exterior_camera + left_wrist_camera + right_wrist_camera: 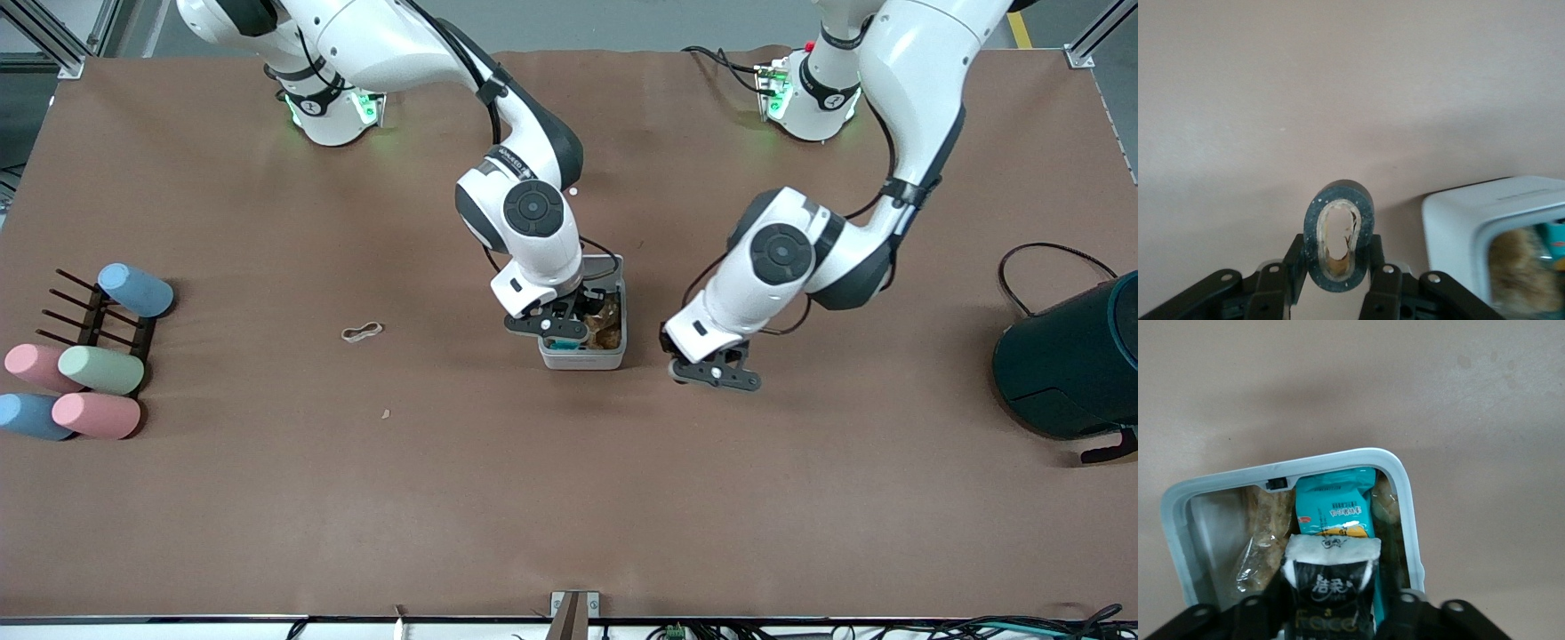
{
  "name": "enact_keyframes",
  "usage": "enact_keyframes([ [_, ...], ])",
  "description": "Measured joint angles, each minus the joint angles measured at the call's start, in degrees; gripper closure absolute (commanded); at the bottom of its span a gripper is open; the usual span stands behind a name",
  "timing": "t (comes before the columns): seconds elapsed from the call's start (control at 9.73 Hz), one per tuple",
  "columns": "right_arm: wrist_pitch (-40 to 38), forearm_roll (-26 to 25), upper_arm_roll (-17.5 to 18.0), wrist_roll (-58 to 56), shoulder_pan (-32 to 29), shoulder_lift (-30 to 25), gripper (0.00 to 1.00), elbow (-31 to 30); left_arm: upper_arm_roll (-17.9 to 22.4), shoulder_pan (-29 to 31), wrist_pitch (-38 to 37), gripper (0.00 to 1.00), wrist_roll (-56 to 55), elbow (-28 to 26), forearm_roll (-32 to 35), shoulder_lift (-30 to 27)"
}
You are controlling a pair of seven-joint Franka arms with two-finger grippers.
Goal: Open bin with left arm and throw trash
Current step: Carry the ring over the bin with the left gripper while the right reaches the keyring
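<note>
The roll is beside the white bin (1471, 207) and would miss if I opened now. My left gripper needs to move the tape roll (1341, 192) about 14 cm across, over the bin, before it opens.
The white bin (582, 357) stands open in the middle of the table. My right gripper (560, 327) is over the open bin, shut on the black wrapper (1331, 557). The right wrist view shows the bin's rim (1338, 457) around a teal packet (1335, 503) and a clear bag of brown scraps. My left gripper (716, 378) hangs well above the table beside the bin, toward the left arm's end, shut on the dark tape roll (1341, 192). The bin's corner shows in the left wrist view (1451, 223). The tan rubber band (362, 332) lies on the table toward the right arm's end.
Several pastel cups (100, 370) and a dark rack (89, 316) sit at the right arm's end. A large dark teal container (1071, 364) with a black cable (1049, 253) stands at the left arm's end. A small crumb (386, 413) lies nearer the front camera than the rubber band.
</note>
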Motion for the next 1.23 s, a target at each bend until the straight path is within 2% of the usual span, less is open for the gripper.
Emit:
enact_keyframes([
  [0.41, -0.1, 0.0, -0.3, 0.0, -0.1, -0.3, 0.06, 1.2, -0.1, -4.8, -4.4, 1.00, -7.8, 2.5, 0.0, 0.0],
  [0.62, -4.6, 0.0, -1.0, 0.0, -1.4, -3.3, 0.13, 2.2, -0.1, -6.6, -4.5, 1.00, -10.3, 2.5, 0.0, 0.0],
  [0.92, -14.7, 0.2, -1.2, -7.2, -9.9, -11.0, 0.13, 0.8, -0.1, -8.2, -4.6, 1.00, -13.3, 2.5, 0.0, 0.0],
  [1.23, -15.1, 0.4, -1.6, -24.9, -22.7, -16.2, 0.10, -8.4, -0.2, -11.6, -6.1, 0.98, -20.1, 2.5, 0.0, 0.0],
])
